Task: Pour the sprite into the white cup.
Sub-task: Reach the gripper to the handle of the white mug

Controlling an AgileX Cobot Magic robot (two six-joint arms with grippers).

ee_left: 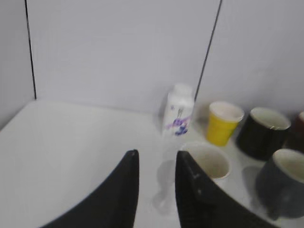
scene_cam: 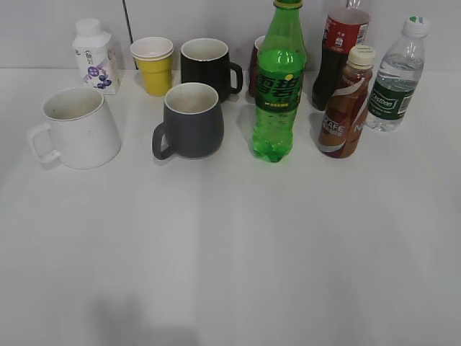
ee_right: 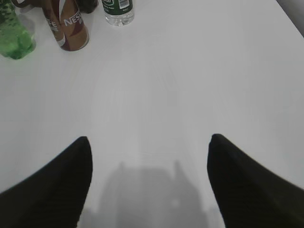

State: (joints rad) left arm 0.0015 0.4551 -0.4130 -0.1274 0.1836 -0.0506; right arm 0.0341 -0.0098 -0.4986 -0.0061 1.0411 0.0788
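Observation:
The left gripper reaches the white cup next and grabs its handle (scene_cam: pixel 39 146), a slim loop, because the white cup's round body (scene_cam: pixel 86 135) is broad.
The sprite (scene_cam: pixel 277 86), a tall green bottle with its cap on, stands upright right of centre at the back of the table. Its base shows at the top left of the right wrist view (ee_right: pixel 14 40). The white cup (scene_cam: pixel 78 128) stands at the left, handle to the left, and looks empty. Neither gripper shows in the exterior view. My left gripper (ee_left: pixel 156 159) is partly open and empty. The white cup (ee_left: pixel 209 161) lies just beyond its right finger, and the cup's handle shows through the gap. My right gripper (ee_right: pixel 149 142) is wide open and empty over bare table, well short of the bottles.
A grey mug (scene_cam: pixel 191 120) stands between cup and sprite. Behind are a small white bottle (scene_cam: pixel 95 56), a yellow paper cup (scene_cam: pixel 153 65) and a black mug (scene_cam: pixel 209 66). A cola bottle (scene_cam: pixel 338 54), a coffee bottle (scene_cam: pixel 349 104) and a water bottle (scene_cam: pixel 397 76) stand right of the sprite.

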